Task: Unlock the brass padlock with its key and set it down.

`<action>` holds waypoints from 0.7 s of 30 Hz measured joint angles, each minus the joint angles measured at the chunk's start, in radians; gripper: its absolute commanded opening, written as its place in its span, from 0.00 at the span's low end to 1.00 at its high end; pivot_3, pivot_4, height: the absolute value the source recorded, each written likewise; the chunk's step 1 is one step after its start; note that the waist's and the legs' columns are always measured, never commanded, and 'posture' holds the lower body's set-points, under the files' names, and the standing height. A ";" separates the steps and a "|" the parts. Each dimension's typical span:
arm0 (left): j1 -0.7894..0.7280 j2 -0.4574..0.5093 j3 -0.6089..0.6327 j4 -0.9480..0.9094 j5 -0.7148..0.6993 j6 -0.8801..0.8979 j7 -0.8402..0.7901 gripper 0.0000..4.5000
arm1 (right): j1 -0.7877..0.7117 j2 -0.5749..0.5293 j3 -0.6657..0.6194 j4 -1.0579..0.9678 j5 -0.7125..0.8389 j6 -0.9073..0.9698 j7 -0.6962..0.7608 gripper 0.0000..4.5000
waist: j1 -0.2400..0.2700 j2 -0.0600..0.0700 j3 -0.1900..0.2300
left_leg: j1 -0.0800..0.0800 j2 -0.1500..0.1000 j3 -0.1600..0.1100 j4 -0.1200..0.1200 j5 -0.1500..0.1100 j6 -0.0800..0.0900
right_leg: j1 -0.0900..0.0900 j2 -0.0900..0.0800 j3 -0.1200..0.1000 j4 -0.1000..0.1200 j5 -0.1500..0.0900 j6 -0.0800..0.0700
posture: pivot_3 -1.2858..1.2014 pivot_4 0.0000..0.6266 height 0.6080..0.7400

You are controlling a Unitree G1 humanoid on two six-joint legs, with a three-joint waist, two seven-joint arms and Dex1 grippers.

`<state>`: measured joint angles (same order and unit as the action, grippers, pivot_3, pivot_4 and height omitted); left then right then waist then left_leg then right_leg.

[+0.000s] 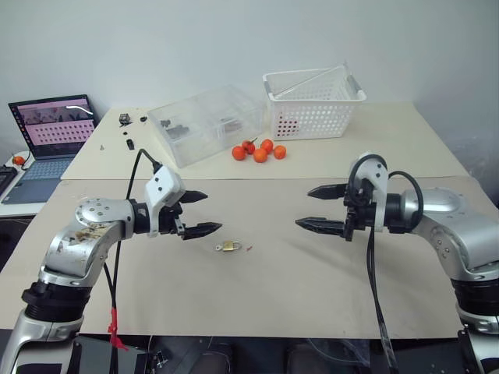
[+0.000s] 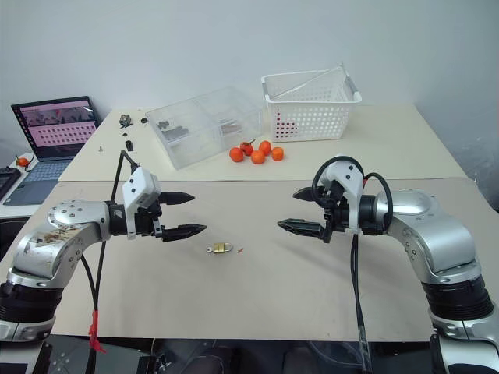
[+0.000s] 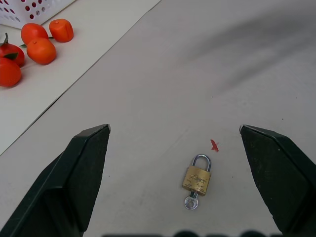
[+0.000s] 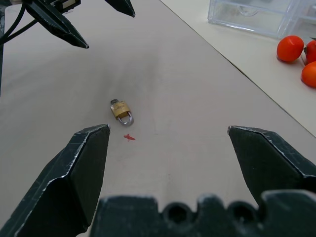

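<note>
The key has to stay free to turn, so my right gripper will next grab the brass padlock by its body (image 1: 231, 245) (image 4: 121, 109).
The brass padlock (image 1: 229, 246) lies flat on the beige tabletop (image 1: 312, 288), between my two grippers and a little nearer the front edge. Its silver shackle looks closed. The key (image 3: 191, 202) sticks out of the bottom of the lock body (image 3: 197, 177). My left gripper (image 1: 212, 212) hovers just left of the padlock, open and empty, above the surface. Further right, my right gripper (image 1: 302, 206) also stands open with nothing between its fingers. The right wrist view shows the padlock (image 4: 121, 109) ahead, with the left gripper (image 4: 110, 30) beyond it.
A small red speck (image 3: 214, 144) lies beside the shackle. Several tomatoes (image 1: 257, 150) sit on the far table, next to a clear plastic box (image 1: 207, 123) and a white basket (image 1: 313, 101). A laptop (image 1: 51, 140) stands at far left, with small dark parts (image 1: 127, 132) nearby.
</note>
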<state>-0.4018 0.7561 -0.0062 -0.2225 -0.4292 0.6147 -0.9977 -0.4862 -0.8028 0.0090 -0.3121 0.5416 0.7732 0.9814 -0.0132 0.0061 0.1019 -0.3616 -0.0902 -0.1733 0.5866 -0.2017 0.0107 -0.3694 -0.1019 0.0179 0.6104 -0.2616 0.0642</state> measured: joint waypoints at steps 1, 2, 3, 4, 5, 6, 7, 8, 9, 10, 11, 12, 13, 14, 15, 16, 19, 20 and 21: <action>0.000 0.000 0.000 0.000 0.000 0.000 0.000 1.00 | 0.000 0.000 0.000 0.000 0.000 0.000 0.000 1.00 | 0.000 0.000 0.000 | 0.000 0.000 0.000 0.000 0.000 0.000 | 0.000 0.000 0.000 0.000 0.000 0.000 | 0.52 0.24 1.00; 0.000 0.004 -0.002 0.002 0.003 -0.004 -0.003 1.00 | 0.002 -0.005 0.005 0.000 -0.011 -0.009 0.002 1.00 | 0.000 0.000 0.000 | 0.000 0.000 0.001 0.000 0.000 0.000 | 0.000 0.000 0.000 0.000 0.000 0.000 | 0.52 0.24 1.00; 0.002 0.020 -0.008 0.008 0.011 -0.014 -0.014 1.00 | 0.009 -0.021 0.023 -0.001 -0.030 -0.027 0.010 1.00 | 0.000 0.000 0.000 | 0.000 0.000 0.002 0.000 0.000 0.000 | 0.000 0.000 0.000 0.000 0.000 0.000 | 0.52 0.24 1.00; 0.004 0.039 -0.009 0.022 0.020 -0.030 -0.026 1.00 | 0.022 -0.035 0.035 -0.001 -0.048 -0.041 0.018 1.00 | 0.000 0.000 0.000 | 0.000 0.000 0.003 0.000 0.000 -0.001 | 0.000 0.001 0.000 0.000 0.000 0.000 | 0.52 0.24 1.00; 0.008 0.057 -0.008 0.042 0.030 -0.045 -0.039 1.00 | 0.030 -0.045 0.050 0.002 -0.062 -0.049 0.025 1.00 | -0.001 0.000 0.000 | 0.000 0.001 0.004 0.000 0.000 -0.001 | -0.001 0.001 0.000 0.000 0.000 0.000 | 0.52 0.24 1.00; 0.008 0.067 -0.006 0.061 0.033 -0.054 -0.050 1.00 | 0.031 -0.046 0.061 0.003 -0.069 -0.052 0.037 1.00 | -0.002 0.000 0.000 | 0.000 0.001 0.005 0.000 -0.001 -0.001 | -0.001 0.001 0.001 0.000 0.000 -0.001 | 0.52 0.24 1.00; 0.007 0.069 -0.002 0.073 0.033 -0.066 -0.060 1.00 | 0.030 -0.046 0.067 0.003 -0.070 -0.057 0.047 1.00 | -0.002 0.000 0.000 | 0.000 0.001 0.006 0.000 -0.001 -0.001 | -0.001 0.001 0.001 0.000 0.000 -0.001 | 0.52 0.24 1.00; 0.007 0.070 -0.001 0.084 0.033 -0.081 -0.075 1.00 | 0.029 -0.047 0.076 0.003 -0.073 -0.068 0.062 1.00 | -0.002 0.000 0.000 | 0.000 0.002 0.006 0.000 -0.001 -0.001 | -0.001 0.002 0.001 0.000 0.000 -0.001 | 0.52 0.24 1.00; 0.007 0.071 -0.001 0.090 0.034 -0.096 -0.086 1.00 | 0.027 -0.047 0.089 0.003 -0.079 -0.077 0.072 1.00 | -0.001 0.000 0.000 | 0.000 0.002 0.006 0.000 -0.001 -0.001 | -0.001 0.002 0.001 0.000 0.000 -0.001 | 0.52 0.24 1.00; 0.004 0.071 -0.001 0.103 0.038 -0.116 -0.095 1.00 | 0.024 -0.047 0.103 0.003 -0.087 -0.085 0.085 1.00 | -0.001 0.000 0.000 | 0.000 0.002 0.006 0.000 -0.001 -0.001 | -0.001 0.002 0.001 0.000 0.000 -0.001 | 0.52 0.24 1.00; 0.001 0.072 -0.001 0.112 0.042 -0.124 -0.097 1.00 | 0.023 -0.046 0.110 0.003 -0.088 -0.089 0.089 1.00 | -0.001 0.000 0.000 | 0.000 0.002 0.006 0.000 -0.001 -0.001 | -0.001 0.002 0.001 0.000 0.000 -0.001 | 0.52 0.24 1.00; 0.000 0.078 -0.001 0.130 0.053 -0.147 -0.106 1.00 | 0.014 -0.041 0.127 0.008 -0.094 -0.095 0.098 1.00 | -0.002 0.000 0.000 | 0.000 0.002 0.006 0.000 -0.001 -0.001 | -0.001 0.002 0.001 0.000 0.000 -0.001 | 0.52 0.24 1.00; -0.001 0.083 -0.001 0.141 0.060 -0.162 -0.112 1.00 | 0.006 -0.035 0.140 0.010 -0.100 -0.100 0.103 1.00 | -0.003 0.000 0.000 | 0.000 0.002 0.006 0.000 -0.001 -0.001 | -0.001 0.002 0.002 0.000 0.000 -0.001 | 0.52 0.24 1.00; 0.000 0.085 0.000 0.150 0.070 -0.177 -0.118 1.00 | -0.005 -0.024 0.152 0.015 -0.109 -0.111 0.109 1.00 | -0.004 0.000 0.000 | 0.001 0.002 0.007 0.000 -0.001 -0.001 | -0.001 0.002 0.002 0.000 0.000 -0.001 | 0.52 0.24 1.00; 0.002 0.087 0.000 0.162 0.075 -0.194 -0.125 1.00 | -0.027 0.003 0.178 0.030 -0.129 -0.133 0.111 1.00 | -0.006 0.000 0.000 | 0.001 0.003 0.007 -0.001 -0.001 -0.001 | -0.001 0.003 0.003 0.000 0.000 -0.001 | 0.52 0.24 1.00; 0.004 0.089 0.002 0.166 0.075 -0.203 -0.131 1.00 | -0.046 0.039 0.202 0.049 -0.147 -0.158 0.109 1.00 | -0.008 -0.001 0.001 | 0.002 0.003 0.007 -0.001 -0.001 -0.001 | -0.001 0.004 0.003 0.000 0.001 -0.002 | 0.52 0.24 1.00; 0.015 0.104 0.005 0.172 0.079 -0.221 -0.144 1.00 | -0.077 0.146 0.254 0.114 -0.182 -0.215 0.096 1.00 | -0.009 -0.002 0.001 | 0.005 0.004 0.007 -0.004 -0.001 -0.001 | -0.001 0.005 0.005 0.001 0.001 -0.002 | 0.52 0.24 1.00; 0.016 0.107 0.005 0.173 0.081 -0.226 -0.150 1.00 | -0.090 0.186 0.273 0.144 -0.196 -0.237 0.087 1.00 | -0.008 -0.002 0.001 | 0.005 0.004 0.006 -0.006 -0.001 -0.001 | -0.002 0.005 0.007 0.001 0.001 -0.003 | 0.52 0.24 1.00; 0.019 0.112 0.005 0.172 0.085 -0.232 -0.154 1.00 | -0.101 0.214 0.295 0.175 -0.215 -0.261 0.085 1.00 | -0.008 -0.002 0.001 | 0.006 0.004 0.006 -0.006 -0.001 -0.001 | -0.002 0.006 0.008 0.001 0.001 -0.003 | 0.52 0.24 1.00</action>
<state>-0.3829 0.8683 -0.0008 -0.0501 -0.3443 0.3828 -1.1519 -0.5868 -0.5891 0.3036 -0.1372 0.3268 0.5117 1.0661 -0.0210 0.0040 0.1033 -0.3556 -0.0858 -0.1672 0.5805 -0.2026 0.0093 -0.3715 -0.0964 0.0255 0.6109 -0.2601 0.0610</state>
